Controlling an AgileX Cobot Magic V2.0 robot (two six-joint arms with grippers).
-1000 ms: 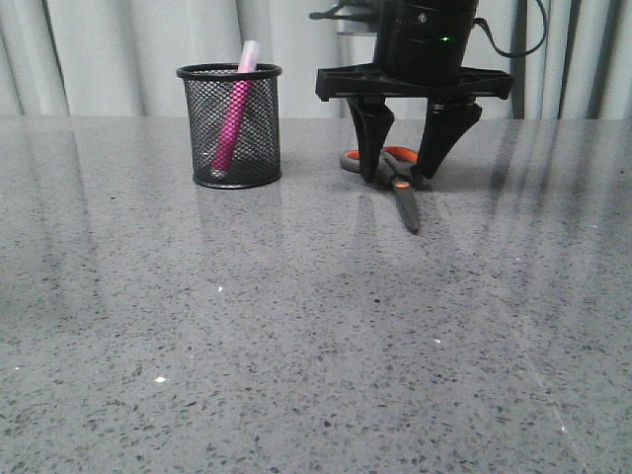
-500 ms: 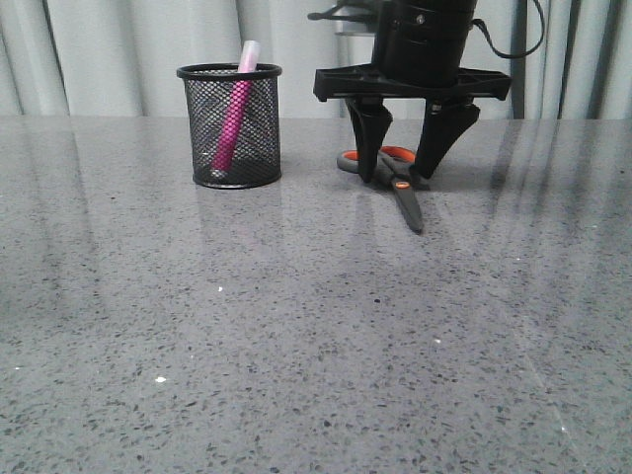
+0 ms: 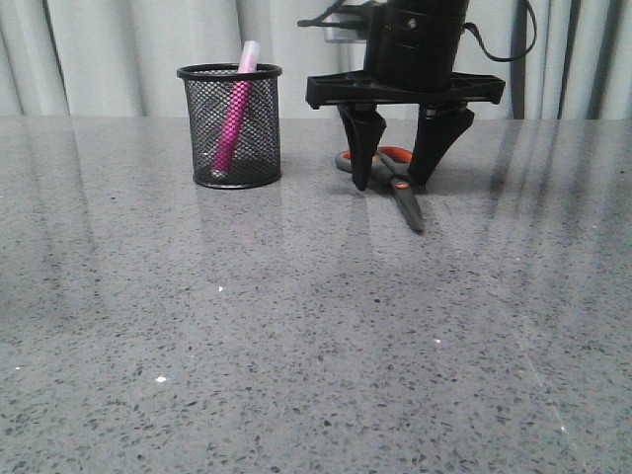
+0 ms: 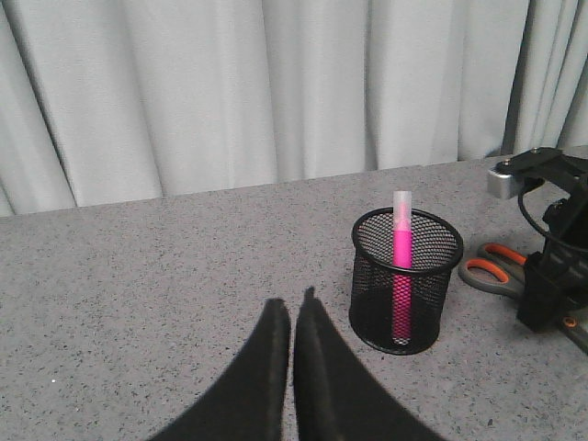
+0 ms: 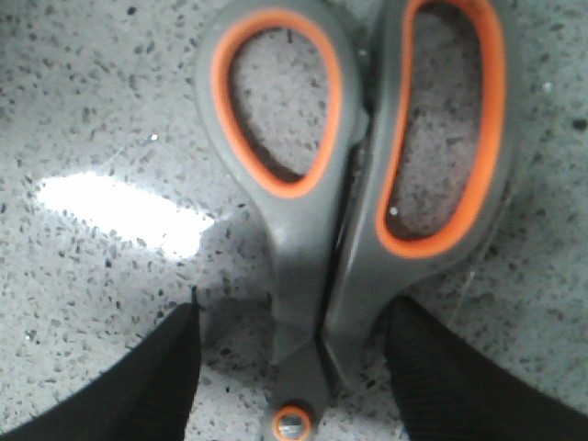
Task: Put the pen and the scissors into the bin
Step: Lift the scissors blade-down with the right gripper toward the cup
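Observation:
My right gripper's fingers reach down to the table beside the scissors' neck, below the handles, so it is now time to close on the neck.
The magenta pen [image 3: 234, 111] stands tilted inside the black wire-mesh bin [image 3: 230, 126] at the far left of the table; both also show in the left wrist view, pen [image 4: 401, 266] in bin [image 4: 406, 280]. The scissors [image 3: 399, 184] lie flat on the table, closed, blades toward the front. My right gripper [image 3: 392, 180] is open, fingertips down at the table on either side of the scissors' neck just below the handles [image 5: 344, 175]. My left gripper [image 4: 292, 308] is shut and empty, away from the bin.
Grey speckled tabletop [image 3: 296, 346] with pale curtains behind. The bin stands to the left of the scissors. The scissor handles [image 4: 491, 271] and part of the right arm [image 4: 551, 266] show beside the bin in the left wrist view.
My right gripper has shifted slightly left and lower around the scissors. The scissors have turned slightly; the pen and bin have not moved.

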